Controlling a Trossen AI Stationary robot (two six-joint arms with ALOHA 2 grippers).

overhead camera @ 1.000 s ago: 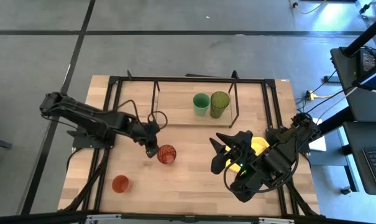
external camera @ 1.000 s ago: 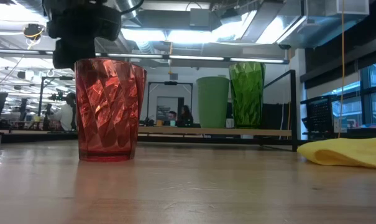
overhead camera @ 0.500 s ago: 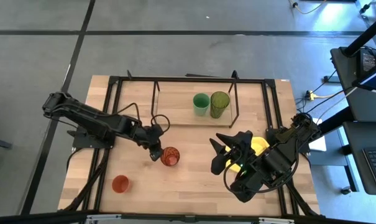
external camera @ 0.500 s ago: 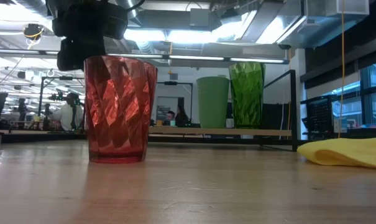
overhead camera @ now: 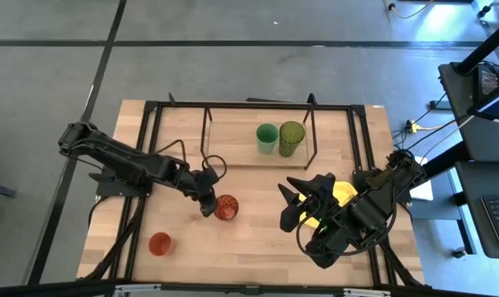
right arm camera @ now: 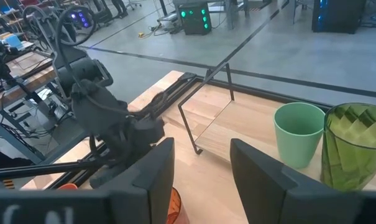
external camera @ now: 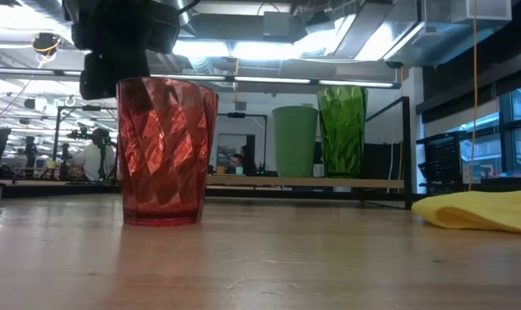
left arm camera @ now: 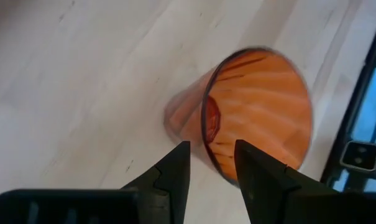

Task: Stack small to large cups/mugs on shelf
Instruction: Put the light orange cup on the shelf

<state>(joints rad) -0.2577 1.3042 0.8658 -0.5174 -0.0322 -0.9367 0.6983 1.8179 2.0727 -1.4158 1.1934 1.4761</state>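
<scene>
I next need to grab the orange-brown cup by its rim (overhead camera: 223, 198) with my left gripper, to set the cup on the shelf (overhead camera: 233, 142) beside the bright green cup.
The translucent orange-brown cup (overhead camera: 227, 208) (external camera: 167, 151) stands upright on its base in the middle of the table. My left gripper (overhead camera: 209, 204) (left arm camera: 211, 171) comes at it from the table's left, slanting down, open, and straddles its rim. The orange-red cup (overhead camera: 159, 243) stands near the front left. The bright green cup (overhead camera: 267, 138) (right arm camera: 298, 143) and the olive-green cup (overhead camera: 292, 138) (right arm camera: 355, 146) stand side by side on the shelf (overhead camera: 233, 142). My right gripper (overhead camera: 289, 206) (right arm camera: 200, 180) hangs open above the table's right half, holding nothing. My left gripper has one finger (external camera: 135, 96) inside the orange-brown cup and the other outside, astride the rim's left side (left arm camera: 206, 134). The fingers slant down from the table's left. The gap is wider than the wall; which finger touches it, I cannot tell. The cup stands upright on the table.
A yellow cloth (overhead camera: 341, 194) (external camera: 475, 211) lies under my right arm at the table's right. The shelf's black frame legs (overhead camera: 313, 132) stand at the far middle. Bare board on the shelf lies left of the green cup.
My left gripper has moved a little toward the table's right and near edges. The orange-brown cup has slid along the table with it, staying upright. My right arm has kept still.
</scene>
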